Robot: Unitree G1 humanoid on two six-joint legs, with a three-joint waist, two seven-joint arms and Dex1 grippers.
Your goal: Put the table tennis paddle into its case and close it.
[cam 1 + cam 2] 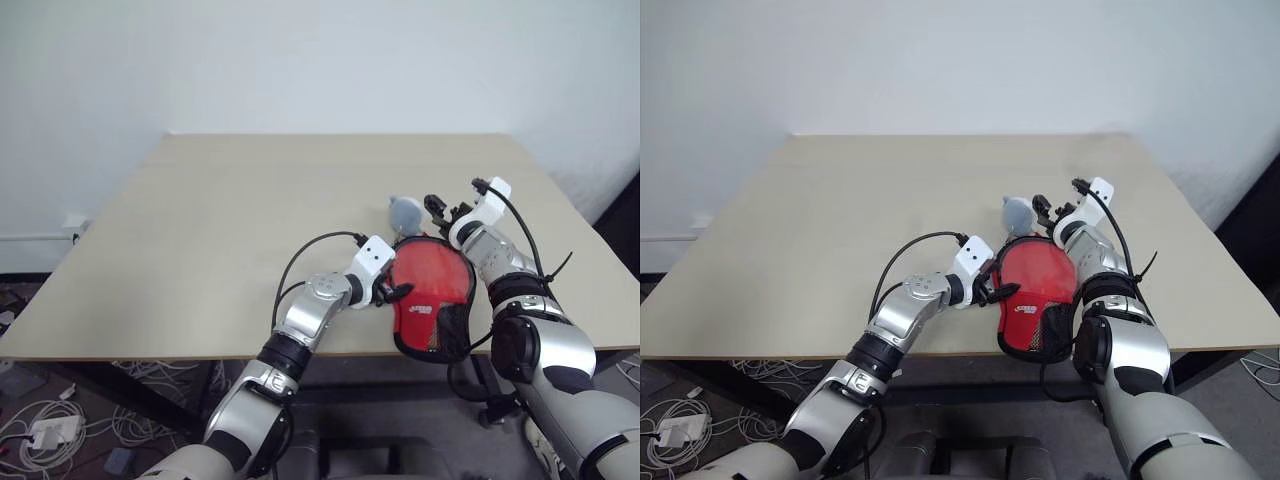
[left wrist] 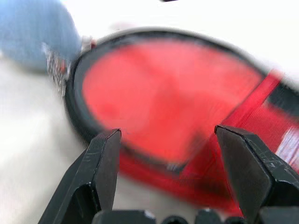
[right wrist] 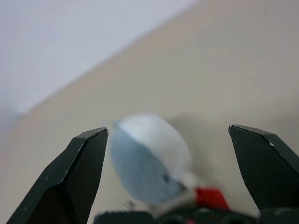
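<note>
I should zip the red case closed next, and for that my right gripper should grab the plush charm on the case's zip by its narrow white end (image 3: 188,179).
The red case (image 1: 430,285) with black edging and a black patch lies at the table's near edge, its handle end reaching over the edge. The paddle is hidden; I cannot tell it apart from the case. My left gripper (image 1: 392,293) is open at the case's left rim, and the left wrist view has the round red case (image 2: 168,93) just past its fingertips. My right gripper (image 1: 440,208) is open beyond the case's far right end, nothing between its fingers. A pale blue-grey round plush charm (image 1: 405,213) sits at the case's far end, just left of that gripper.
The beige table (image 1: 250,220) stretches wide to the left and far side, with a white wall behind. Cables and a power strip (image 1: 45,432) lie on the floor below the near left edge.
</note>
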